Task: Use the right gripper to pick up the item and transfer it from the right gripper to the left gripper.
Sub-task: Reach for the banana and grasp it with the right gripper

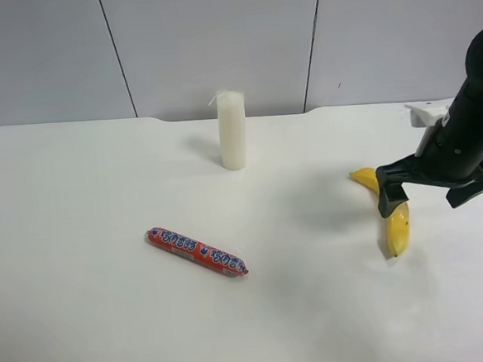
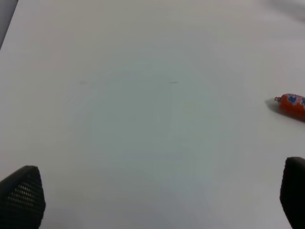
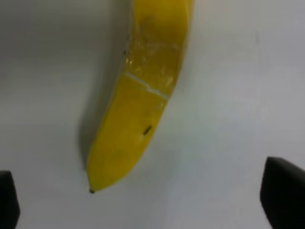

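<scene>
I should next grab the banana (image 1: 401, 212) near its end closest to me with my right gripper, so its longer part stays free for my left gripper to grab.
The item, a curved yellow banana (image 1: 397, 230), lies on the white table (image 1: 85, 308) at the right of the exterior high view. My right gripper (image 1: 431, 191), a black claw with a white bracket by its wrist, hangs open just over it, and one finger (image 1: 391, 195) crosses the banana's middle. In the right wrist view the banana (image 3: 143, 100) shows a pale scuffed patch, its tip pointing toward the gap of the right gripper (image 3: 145, 200), and nothing is held. My left gripper (image 2: 157, 195) is open over bare table and does not show in the exterior high view.
A red printed sausage (image 1: 196, 251) lies mid-table, and its end (image 2: 291, 106) shows in the left wrist view. A white upright candle (image 1: 232, 130) stands toward the back. A grey panelled wall runs behind the table's far edge.
</scene>
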Tool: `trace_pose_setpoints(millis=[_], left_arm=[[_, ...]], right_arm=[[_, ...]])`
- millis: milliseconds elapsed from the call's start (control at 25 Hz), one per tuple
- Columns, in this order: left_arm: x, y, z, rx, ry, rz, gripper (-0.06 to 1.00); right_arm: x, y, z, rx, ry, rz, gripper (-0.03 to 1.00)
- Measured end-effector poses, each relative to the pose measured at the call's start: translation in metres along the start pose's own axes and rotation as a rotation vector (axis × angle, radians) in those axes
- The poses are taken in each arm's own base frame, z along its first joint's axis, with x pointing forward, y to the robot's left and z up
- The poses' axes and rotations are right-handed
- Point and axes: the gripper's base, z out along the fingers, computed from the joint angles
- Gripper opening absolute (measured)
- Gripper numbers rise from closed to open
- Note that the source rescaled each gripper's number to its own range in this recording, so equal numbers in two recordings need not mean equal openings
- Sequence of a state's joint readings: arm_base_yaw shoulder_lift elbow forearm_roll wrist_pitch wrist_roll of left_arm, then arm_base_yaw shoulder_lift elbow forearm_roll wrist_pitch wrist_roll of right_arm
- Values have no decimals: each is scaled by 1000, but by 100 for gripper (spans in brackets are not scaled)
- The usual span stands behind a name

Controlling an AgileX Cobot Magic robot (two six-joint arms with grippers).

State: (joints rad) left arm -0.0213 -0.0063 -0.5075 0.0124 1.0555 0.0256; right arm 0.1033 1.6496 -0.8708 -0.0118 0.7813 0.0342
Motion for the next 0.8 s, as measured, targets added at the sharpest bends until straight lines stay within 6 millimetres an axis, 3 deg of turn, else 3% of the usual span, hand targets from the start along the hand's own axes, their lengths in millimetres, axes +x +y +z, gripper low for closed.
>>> trace_pose_setpoints(millis=[480,800], left_arm=[[0,0,0,0,0,0,100],[0,0,0,0,0,0,100]], right_arm=[[-6,1,47,2,101,-1,100],[-8,1,57,2,100,-2,98]])
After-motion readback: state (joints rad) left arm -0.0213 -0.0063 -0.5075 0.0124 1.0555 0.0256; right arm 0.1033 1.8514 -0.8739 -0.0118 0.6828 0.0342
